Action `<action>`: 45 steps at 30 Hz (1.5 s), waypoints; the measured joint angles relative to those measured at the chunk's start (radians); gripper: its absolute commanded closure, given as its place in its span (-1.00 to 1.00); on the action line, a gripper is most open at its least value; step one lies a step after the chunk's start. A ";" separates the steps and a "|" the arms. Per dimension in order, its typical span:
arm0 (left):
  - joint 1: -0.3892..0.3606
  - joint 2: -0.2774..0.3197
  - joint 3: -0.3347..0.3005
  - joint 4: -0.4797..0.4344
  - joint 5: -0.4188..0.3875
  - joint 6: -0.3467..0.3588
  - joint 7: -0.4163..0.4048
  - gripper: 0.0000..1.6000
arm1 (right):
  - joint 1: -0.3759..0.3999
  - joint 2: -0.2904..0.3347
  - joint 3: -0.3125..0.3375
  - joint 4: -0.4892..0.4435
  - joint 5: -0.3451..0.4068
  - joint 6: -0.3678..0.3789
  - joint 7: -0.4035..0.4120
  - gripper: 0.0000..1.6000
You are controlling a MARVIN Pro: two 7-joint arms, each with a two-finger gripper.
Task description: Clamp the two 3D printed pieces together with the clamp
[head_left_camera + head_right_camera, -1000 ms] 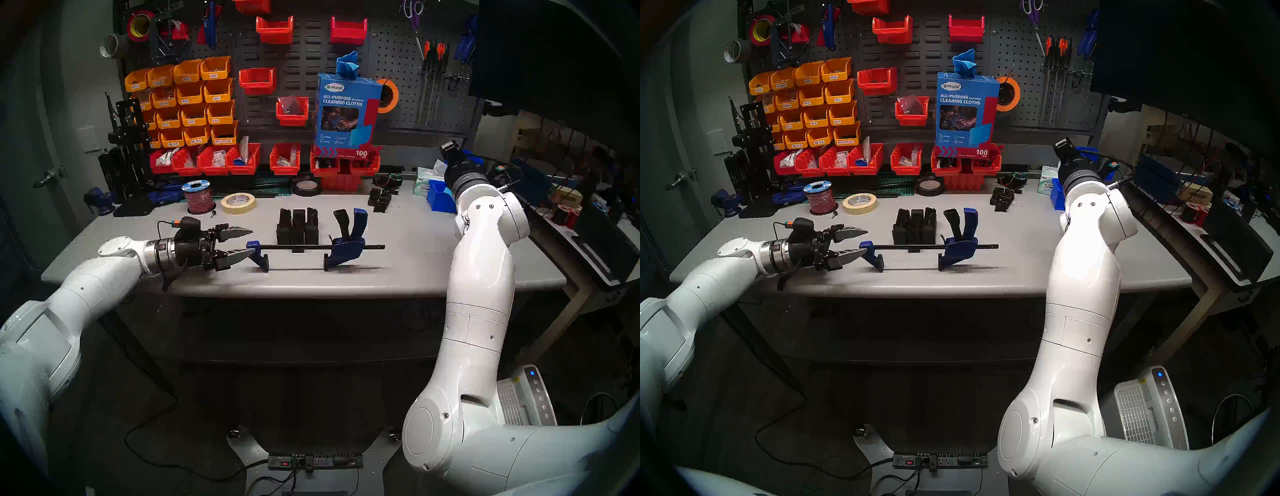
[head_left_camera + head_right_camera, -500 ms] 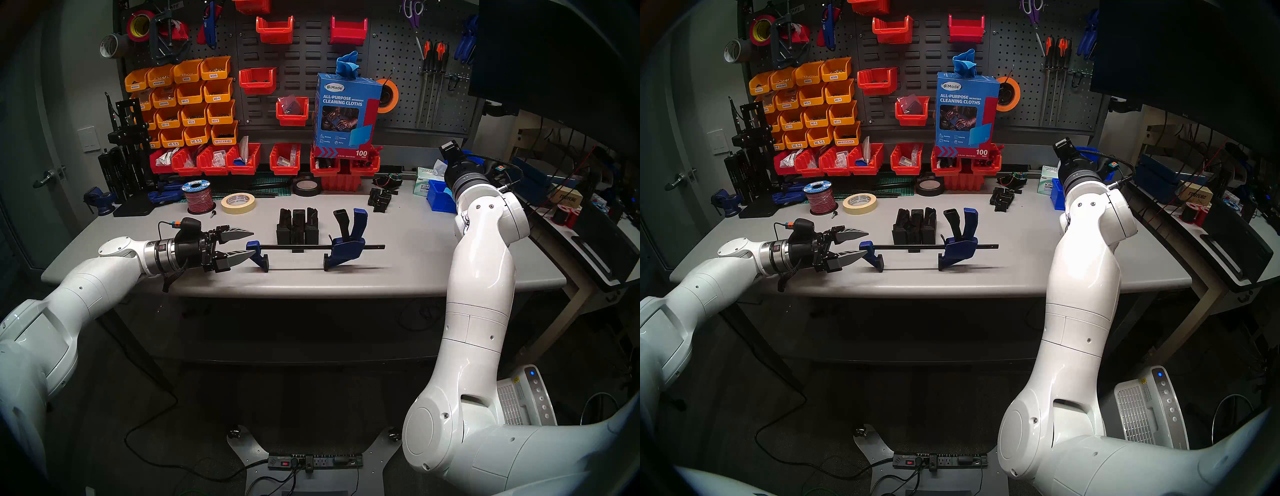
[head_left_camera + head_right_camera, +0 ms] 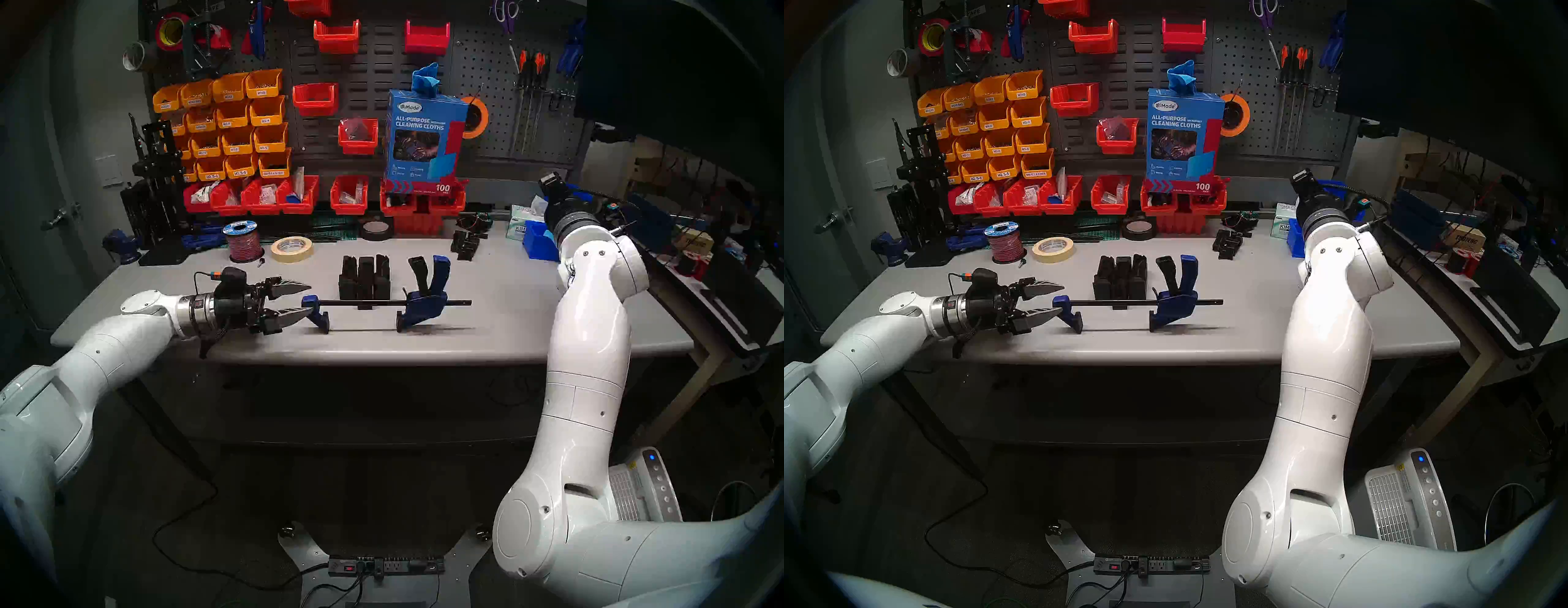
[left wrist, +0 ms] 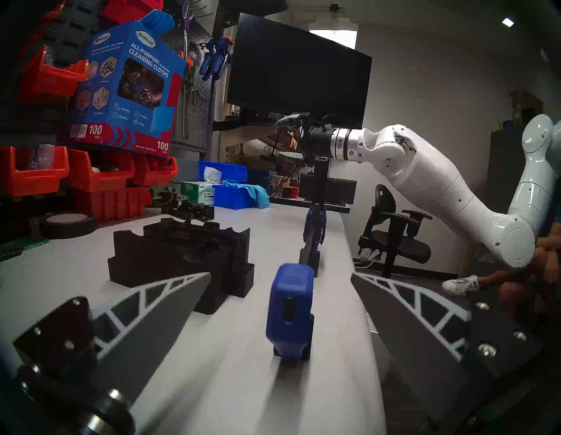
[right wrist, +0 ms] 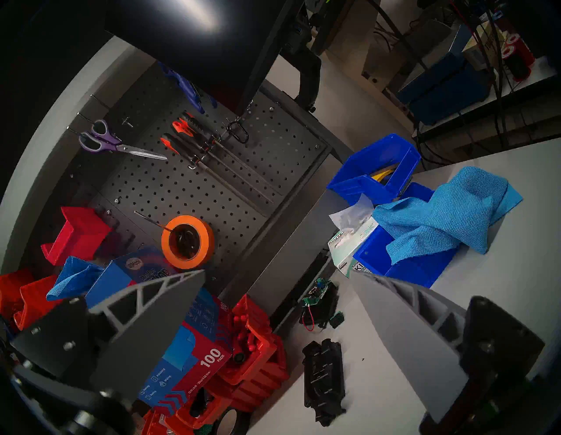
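I should grab the clamp (image 3: 422, 302) with my left gripper by its blue end (image 3: 316, 313), which stands free, as the black printed pieces are close behind the bar.
The blue bar clamp (image 3: 422, 302) stands on its two jaws on the grey table (image 3: 517, 327), its black bar running left-right and its trigger handle pointing up. The two black 3D printed pieces (image 3: 365, 276) stand together just behind the bar, between the jaws' positions. My left gripper (image 3: 311, 299) is open, its fingers on either side of the clamp's blue left end (image 4: 290, 306) without touching it. The pieces show left of it in the left wrist view (image 4: 182, 252). My right gripper (image 5: 277, 273) is open and empty, raised at the back right and pointing at the pegboard.
A masking tape roll (image 3: 292, 249), a wire spool (image 3: 242, 242) and a black tape roll (image 3: 375, 229) sit behind the pieces. A heap of small black parts (image 3: 466, 245), a blue bin (image 3: 539, 243) and a tissue box (image 3: 518, 220) are at the back right. Red bins (image 3: 297, 196) line the back.
My left gripper's fingers have stayed wide open around the clamp's left end. The clamp, the pieces and the right arm have not moved.
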 measured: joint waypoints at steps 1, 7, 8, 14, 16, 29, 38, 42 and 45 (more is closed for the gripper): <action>0.000 0.000 0.002 0.000 -0.002 0.001 0.000 -0.20 | 0.000 0.000 0.000 0.000 0.000 0.000 0.000 -1.00; -0.005 0.004 0.019 0.000 -0.019 0.006 0.000 0.32 | 0.000 0.000 0.000 0.000 0.000 0.000 0.000 -1.00; -0.005 0.005 0.021 0.000 -0.021 0.006 0.000 0.36 | 0.000 0.000 0.000 0.000 0.000 0.000 0.000 -1.00; -0.010 0.006 0.035 0.003 -0.037 0.007 0.000 0.46 | 0.000 0.000 0.000 0.000 0.000 0.000 0.000 -1.00; -0.011 0.006 0.038 0.005 -0.042 0.005 0.000 0.69 | 0.000 0.000 0.000 0.000 0.000 0.000 0.000 -1.00; -0.010 0.009 0.044 0.007 -0.082 -0.036 -0.001 1.00 | 0.000 0.000 0.000 0.000 0.000 0.000 0.000 -1.00; -0.007 0.017 0.051 -0.015 -0.104 -0.047 0.000 1.00 | 0.000 0.000 0.000 0.000 0.000 0.000 0.000 -1.00; -0.006 0.022 0.059 -0.022 -0.112 -0.049 0.000 1.00 | 0.000 0.000 0.000 0.000 0.000 0.000 0.000 -1.00; -0.006 0.026 0.066 -0.027 -0.117 -0.049 0.000 1.00 | 0.000 0.000 0.000 0.000 0.000 0.000 0.000 -1.00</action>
